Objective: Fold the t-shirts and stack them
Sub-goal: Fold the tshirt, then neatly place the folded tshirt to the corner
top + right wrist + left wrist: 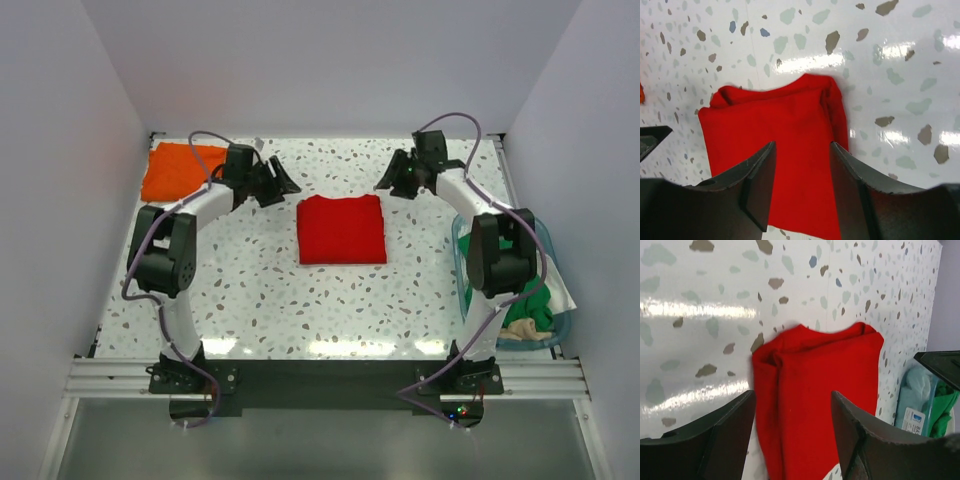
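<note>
I will grab the folded red t-shirt with my left gripper next, by its side edge facing the orange t-shirt. Then I can stack the red t-shirt there still folded.
The red t-shirt (341, 229) lies folded into a neat rectangle in the middle of the table; it also shows in the left wrist view (815, 400) and the right wrist view (775, 130). The orange t-shirt (178, 170) lies folded at the far left corner. The green t-shirt (530, 295) sits in the teal tub (558, 335) at the right. My left gripper (283, 184) is open and empty, above the table left of the red shirt's far edge. My right gripper (390, 180) is open and empty, right of that far edge.
White walls close in the speckled table (260, 290) on three sides. The teal tub also holds a beige cloth (522, 330) and shows in the left wrist view (920, 405). A small white object (258, 143) lies at the far edge near the orange shirt.
</note>
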You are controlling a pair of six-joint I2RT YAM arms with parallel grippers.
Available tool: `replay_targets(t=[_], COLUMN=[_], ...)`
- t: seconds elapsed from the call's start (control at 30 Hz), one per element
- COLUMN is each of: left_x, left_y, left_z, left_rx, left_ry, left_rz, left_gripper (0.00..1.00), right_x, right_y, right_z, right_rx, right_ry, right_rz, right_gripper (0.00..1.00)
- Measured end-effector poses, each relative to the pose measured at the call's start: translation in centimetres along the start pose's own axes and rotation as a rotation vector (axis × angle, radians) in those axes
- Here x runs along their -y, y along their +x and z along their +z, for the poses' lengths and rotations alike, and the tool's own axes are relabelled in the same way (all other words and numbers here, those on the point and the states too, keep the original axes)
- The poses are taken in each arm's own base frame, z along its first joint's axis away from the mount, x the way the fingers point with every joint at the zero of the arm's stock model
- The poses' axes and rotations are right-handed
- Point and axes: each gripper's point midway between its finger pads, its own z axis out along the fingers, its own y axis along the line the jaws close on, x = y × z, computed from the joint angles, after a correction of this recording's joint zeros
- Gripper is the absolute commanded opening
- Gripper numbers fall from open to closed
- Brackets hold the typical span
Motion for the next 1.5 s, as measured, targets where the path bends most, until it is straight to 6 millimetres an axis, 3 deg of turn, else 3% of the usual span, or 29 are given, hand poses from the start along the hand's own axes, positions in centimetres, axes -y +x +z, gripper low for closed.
replay_targets(t=[0.2,0.4,0.57,0.8,0.93,1.3,1.5], left_x=[-0.2,-0.3,-0.9,-3.2,-3.0,-2.4,-1.8], left_y=[3.9,6.5,7.4,8.9,8.4,9.0,10.0], left_z=[-1.7,-1.6,-1.4,0.4,0.9,2.0,3.0], left_rx=[-0.041,-0.091,-0.118,-0.182,-0.178,-0.186,-0.199], left_ry=[-0.042,-0.076,-0.098,-0.158,-0.155,-0.151,-0.16], left_rz=[0.014,0.043,0.058,0.063,0.075,0.1,0.124], left_gripper=[0.71,0.73,0.72,0.69,0.68,0.53,0.24], right_x=[0.7,1.6,2.1,4.0,4.5,5.5,5.6], right_y=[2.8,7.0,7.4,8.5,8.9,9.2,9.0], right_z=[-2.4,-1.6,-1.1,0.4,0.8,1.6,1.7], right_rx=[0.015,-0.046,-0.048,-0.087,-0.102,-0.115,-0.114], right_ry=[0.057,0.126,0.154,0.208,0.218,0.248,0.251], right_rz=[-0.062,-0.13,-0.162,-0.167,-0.168,-0.164,-0.16], right_gripper=[0.5,0.5,0.49,0.49,0.48,0.45,0.45])
